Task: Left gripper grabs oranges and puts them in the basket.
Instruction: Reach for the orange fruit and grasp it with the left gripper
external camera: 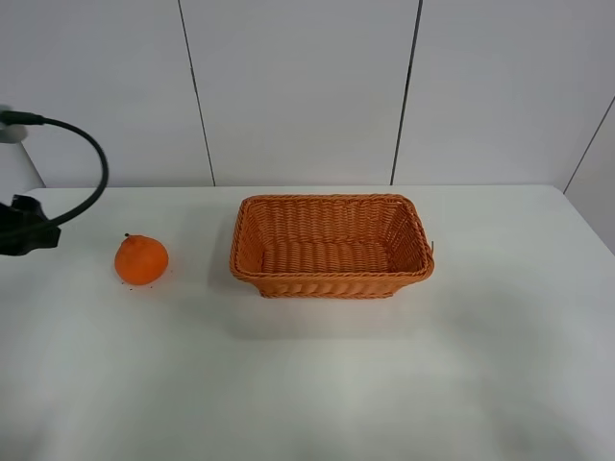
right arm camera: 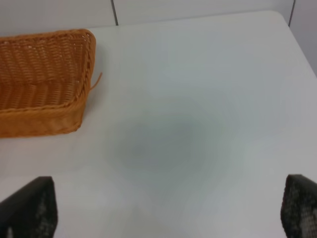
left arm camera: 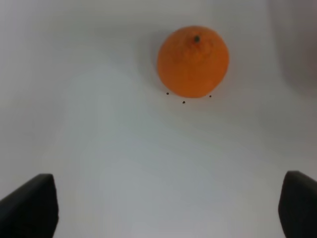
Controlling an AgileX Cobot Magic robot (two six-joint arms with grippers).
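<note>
The orange point(external camera: 141, 259) needs to go in the basket, so my left gripper will grab it by its round body next.
A bright orange round fruit, the orange point(external camera: 141, 259), sits on the white table left of the woven wicker basket point(external camera: 332, 279), which holds nothing. My left gripper point(external camera: 27, 235) shows only partly at the left edge of the exterior view, left of the orange and apart from it. In the left wrist view the orange point(left arm camera: 193, 61) lies ahead of my open, empty left gripper point(left arm camera: 168, 208), with its dark stem on top. My right gripper point(right arm camera: 168, 210) is open and empty over bare table, with the basket's corner point(right arm camera: 74, 111) off to one side.
A black cable point(external camera: 82, 144) arcs above the left arm. Three tiny dark specks point(left arm camera: 184, 102) lie on the table by the orange. A white panelled wall point(external camera: 307, 91) runs behind the table's far edge.
</note>
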